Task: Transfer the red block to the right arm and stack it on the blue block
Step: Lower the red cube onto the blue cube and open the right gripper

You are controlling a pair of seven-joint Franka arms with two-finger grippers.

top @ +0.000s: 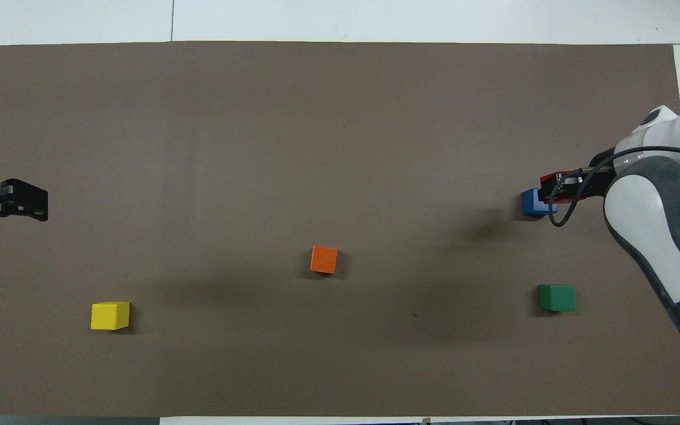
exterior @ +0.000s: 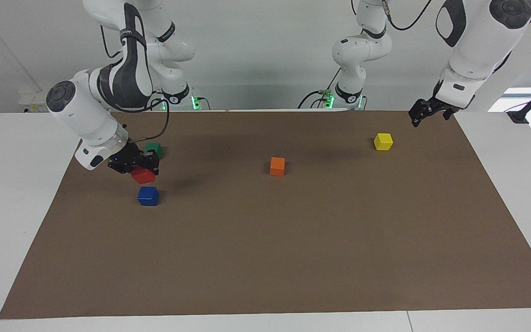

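My right gripper keeps holding the block for now and should lower it about 9 cm first, onto the blue block, before letting go. The red block [exterior: 143, 175] is still too high above the blue block, so it would drop if released now.
My right gripper [exterior: 144, 171] is shut on the red block [exterior: 143, 175] and holds it in the air just above the blue block [exterior: 148, 195], with a gap between them. In the overhead view the right gripper [top: 552, 184] covers part of the blue block [top: 533, 202], and only a sliver of the red block [top: 554, 175] shows. The blue block sits on the brown mat near the right arm's end. My left gripper [exterior: 420, 115] waits raised over the mat's edge at the left arm's end; it also shows in the overhead view [top: 38, 203].
A green block [exterior: 154, 150] sits nearer to the robots than the blue one, just beside the right gripper. An orange block [exterior: 277, 166] lies mid-table. A yellow block [exterior: 383, 141] lies toward the left arm's end. The brown mat [exterior: 265, 258] covers the table.
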